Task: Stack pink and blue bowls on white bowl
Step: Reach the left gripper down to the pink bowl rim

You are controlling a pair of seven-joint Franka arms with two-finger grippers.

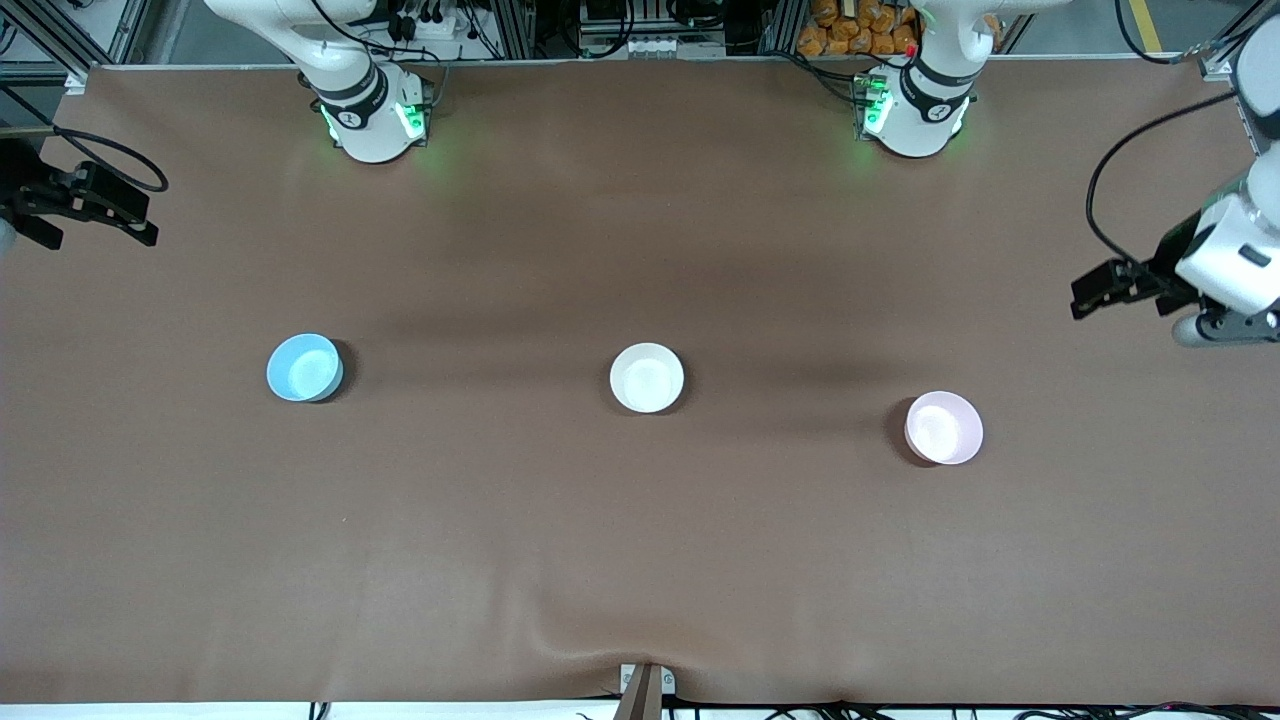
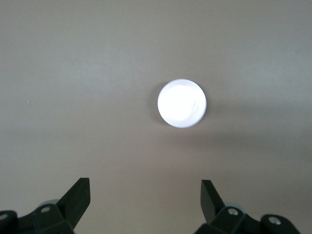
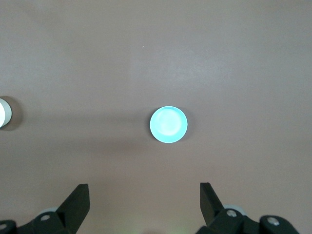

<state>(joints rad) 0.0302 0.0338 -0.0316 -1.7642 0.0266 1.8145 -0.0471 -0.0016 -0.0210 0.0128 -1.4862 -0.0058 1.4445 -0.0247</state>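
The pink bowl should be stacked on the white bowl (image 1: pixel 647 377), so my left gripper will next grab the pink bowl by its rim (image 1: pixel 969 408).
Three small bowls sit apart in a rough row across the brown table. The white bowl (image 1: pixel 647 377) (image 3: pixel 4 113) is in the middle. The blue bowl (image 1: pixel 305 367) (image 3: pixel 168 125) lies toward the right arm's end. The pink bowl (image 1: pixel 944 427) lies toward the left arm's end, slightly nearer the front camera, and looks washed-out pale (image 2: pixel 182 103) in the left wrist view. My left gripper (image 1: pixel 1100 288) (image 2: pixel 145 195) hangs high over its end of the table, open and empty. My right gripper (image 1: pixel 90 205) (image 3: pixel 145 197) hangs high over its end, open and empty too.
The brown table cover (image 1: pixel 640 560) has a slight wrinkle near its front edge by a small bracket (image 1: pixel 645 685). Both arm bases (image 1: pixel 375 115) (image 1: pixel 915 110) stand along the table edge farthest from the front camera. Cables trail from each wrist.
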